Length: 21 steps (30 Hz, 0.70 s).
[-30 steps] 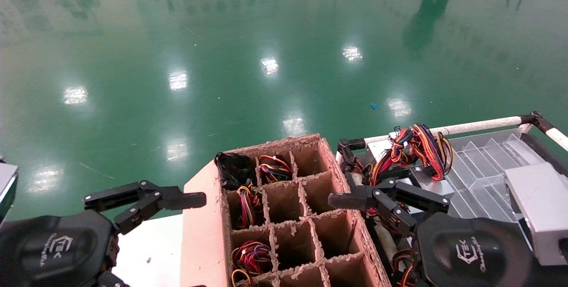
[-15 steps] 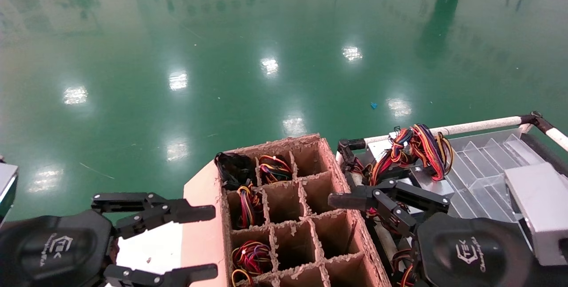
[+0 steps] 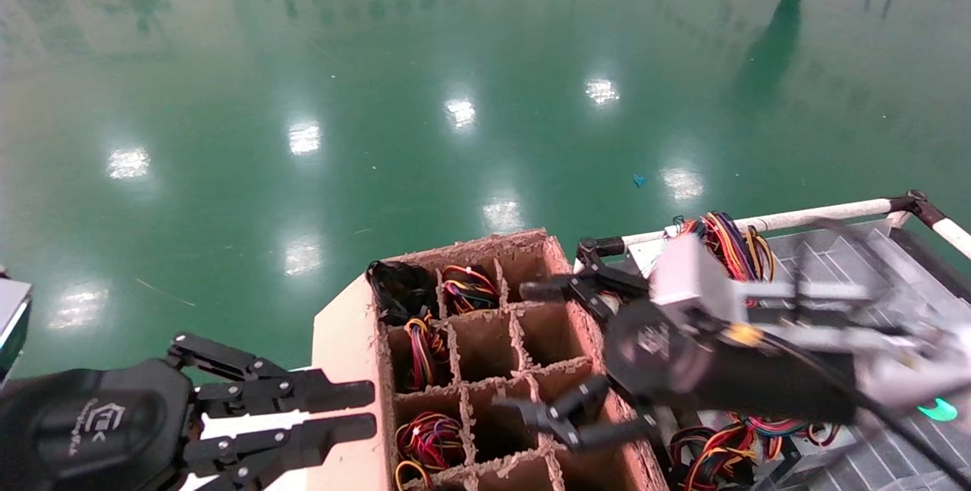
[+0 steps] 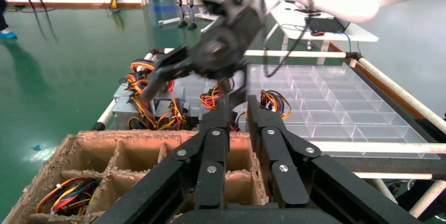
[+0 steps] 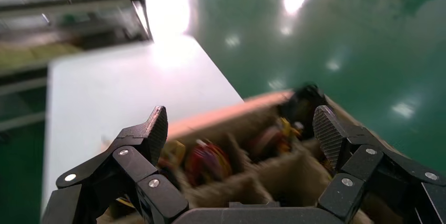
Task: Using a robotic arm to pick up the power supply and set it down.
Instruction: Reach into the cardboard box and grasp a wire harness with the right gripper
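Observation:
Next, my right gripper grabs the power supply by its looped wire bundle, since cardboard sides close in around the power supply in its cell.
My right gripper (image 3: 522,348) hangs open over the right side of the brown cardboard divider box (image 3: 470,248), with nothing between its fingers. In the right wrist view this gripper (image 5: 241,129) looks down into cells with wire bundles. A looped bundle of mostly red wires (image 3: 751,428) of the power supply shows under my right forearm; its grey box is hidden. My left gripper (image 3: 368,410) sits low at the box's left side, its fingers (image 4: 225,109) close together and empty.
Other grey power supplies with orange, yellow and purple wires (image 3: 728,242) (image 4: 138,109) lie in the white-tube rack (image 3: 819,212) right of the box. A clear divider tray (image 4: 326,90) fills the rack. Several box cells hold wire bundles (image 3: 426,436). Green floor lies beyond.
My right arm has swung left and forward from the rack to over the cardboard box, its gripper turned and wide open. My left gripper's fingers were wide open, then came close together.

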### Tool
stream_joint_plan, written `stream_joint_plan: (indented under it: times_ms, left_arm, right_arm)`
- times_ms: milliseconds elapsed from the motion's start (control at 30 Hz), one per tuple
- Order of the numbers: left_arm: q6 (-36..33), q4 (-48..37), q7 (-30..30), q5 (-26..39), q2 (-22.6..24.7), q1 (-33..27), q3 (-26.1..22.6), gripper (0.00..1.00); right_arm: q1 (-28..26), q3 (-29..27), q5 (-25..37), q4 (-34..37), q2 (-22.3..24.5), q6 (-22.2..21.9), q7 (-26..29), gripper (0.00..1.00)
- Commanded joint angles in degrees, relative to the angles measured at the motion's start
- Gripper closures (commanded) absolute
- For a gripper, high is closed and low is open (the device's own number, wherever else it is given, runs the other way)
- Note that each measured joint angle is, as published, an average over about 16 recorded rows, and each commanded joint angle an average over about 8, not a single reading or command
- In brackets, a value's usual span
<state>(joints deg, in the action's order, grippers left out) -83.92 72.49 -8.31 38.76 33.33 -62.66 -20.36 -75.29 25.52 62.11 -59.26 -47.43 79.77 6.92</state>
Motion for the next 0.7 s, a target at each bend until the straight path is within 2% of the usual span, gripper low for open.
stream_joint_plan:
  times_ms: [33, 267, 300, 333, 400, 500, 567, 633, 700]
  left_arm:
    - [0.0, 0.0, 0.0, 0.0, 0.0, 0.0, 0.0, 1.0]
    - [0.0, 0.0, 0.0, 0.0, 0.0, 0.0, -0.01, 1.0]
    - [0.0, 0.0, 0.0, 0.0, 0.0, 0.0, -0.01, 1.0]
    - [0.0, 0.0, 0.0, 0.0, 0.0, 0.0, -0.01, 1.0]
    - [0.0, 0.0, 0.0, -0.01, 0.0, 0.0, -0.01, 0.96]
    - [0.0, 0.0, 0.01, -0.01, 0.0, 0.0, -0.01, 0.8]
    - [0.0, 0.0, 0.01, -0.01, 0.0, 0.0, -0.01, 0.63]
    - [0.0, 0.0, 0.01, -0.01, 0.0, 0.0, -0.01, 0.42]
    - [0.0, 0.0, 0.01, -0.01, 0.0, 0.0, -0.01, 0.24]
  right_arm:
    - [-2.63, 1.56, 3.15, 2.89, -2.15, -0.24, -0.9, 0.0]
    - [-8.79, 5.8, 12.5, 12.61, -8.61, -3.83, -6.11, 0.0]
    - [-9.57, 6.39, 13.67, 13.83, -9.53, -4.26, -6.79, 0.04]
    - [-10.34, 6.95, 14.74, 15.04, -10.47, -4.63, -7.44, 0.12]
    - [-11.77, 7.94, 16.55, 17.45, -12.35, -5.34, -8.8, 0.33]
    - [-13.73, 9.11, 18.62, 21.2, -15.18, -6.34, -11.11, 0.7]
    - [-15.02, 9.8, 19.88, 23.67, -17.0, -7.08, -12.87, 0.92]
    - [-16.21, 10.37, 20.99, 25.99, -18.71, -7.97, -14.7, 0.99]
    - [-17.25, 10.87, 21.92, 28.22, -20.35, -8.8, -16.38, 1.0]
